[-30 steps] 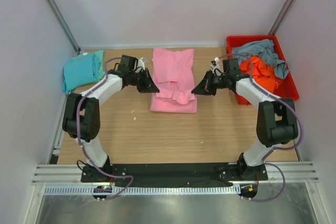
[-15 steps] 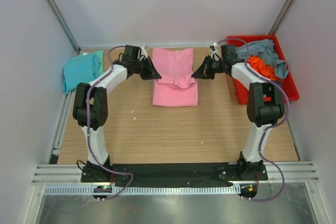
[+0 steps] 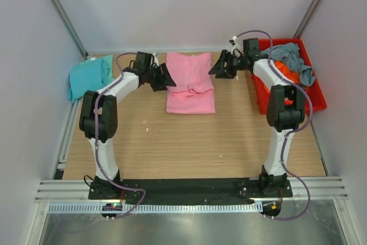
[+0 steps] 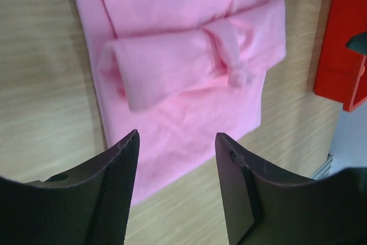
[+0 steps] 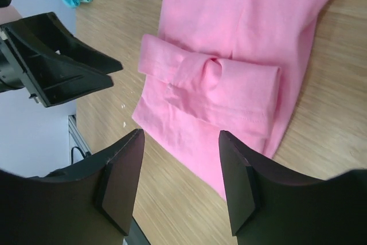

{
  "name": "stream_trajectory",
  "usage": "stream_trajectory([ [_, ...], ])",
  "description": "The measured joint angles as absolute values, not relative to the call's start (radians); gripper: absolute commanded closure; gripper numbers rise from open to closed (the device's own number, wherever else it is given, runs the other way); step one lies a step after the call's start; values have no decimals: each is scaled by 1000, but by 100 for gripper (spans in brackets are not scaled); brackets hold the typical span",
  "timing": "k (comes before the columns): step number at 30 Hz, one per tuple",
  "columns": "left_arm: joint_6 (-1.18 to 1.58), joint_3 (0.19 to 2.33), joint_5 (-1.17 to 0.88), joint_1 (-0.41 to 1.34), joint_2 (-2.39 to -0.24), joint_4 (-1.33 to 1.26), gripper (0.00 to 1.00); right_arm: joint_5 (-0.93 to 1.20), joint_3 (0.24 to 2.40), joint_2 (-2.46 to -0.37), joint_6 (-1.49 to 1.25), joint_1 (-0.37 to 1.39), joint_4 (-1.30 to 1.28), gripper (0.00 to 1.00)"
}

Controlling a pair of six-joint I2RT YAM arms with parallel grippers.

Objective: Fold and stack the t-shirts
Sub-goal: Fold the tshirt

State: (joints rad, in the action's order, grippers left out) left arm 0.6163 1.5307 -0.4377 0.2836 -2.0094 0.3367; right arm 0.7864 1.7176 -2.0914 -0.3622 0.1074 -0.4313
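Observation:
The pink t-shirt (image 3: pixel 190 91) needs to be grabbed next by its near corner on the bin side, so my right gripper can fold its near edge over evenly.
The pink t-shirt (image 3: pixel 190 91) lies flat on the wooden table, its near part folded back into a rumpled band (image 4: pixel 195 55) across the middle. My left gripper (image 3: pixel 168 81) hovers at the shirt's left edge, open and empty (image 4: pixel 176 142). At the shirt's right edge my right gripper (image 3: pixel 213 70) is open too, holding nothing (image 5: pixel 180 136). A teal t-shirt (image 3: pixel 89 76) sits folded at the far left. An orange t-shirt (image 3: pixel 287 78) and a grey-blue one (image 3: pixel 293 58) are heaped in the bin.
The red plastic bin (image 3: pixel 319 97) stands at the back right, close behind the right arm. White walls close in the table on three sides. Bare wood (image 3: pixel 189 142) stretches from the pink shirt to the arm bases.
Both grippers carried the pink shirt's near edge toward the back, then opened and let it go. The folded band now rests on the shirt.

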Motion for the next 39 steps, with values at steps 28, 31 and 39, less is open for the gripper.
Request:
stream_trajectory([
  [28, 581, 1360, -647, 247, -2048, 513, 31, 884, 1265, -2037, -277, 71, -542, 44],
  [31, 595, 1359, -657, 247, -2049, 509, 31, 891, 1265, -2068, -292, 77, -534, 45],
  [39, 617, 1351, -684, 247, -2063, 495, 48, 923, 1289, -2104, -332, 106, -499, 53],
])
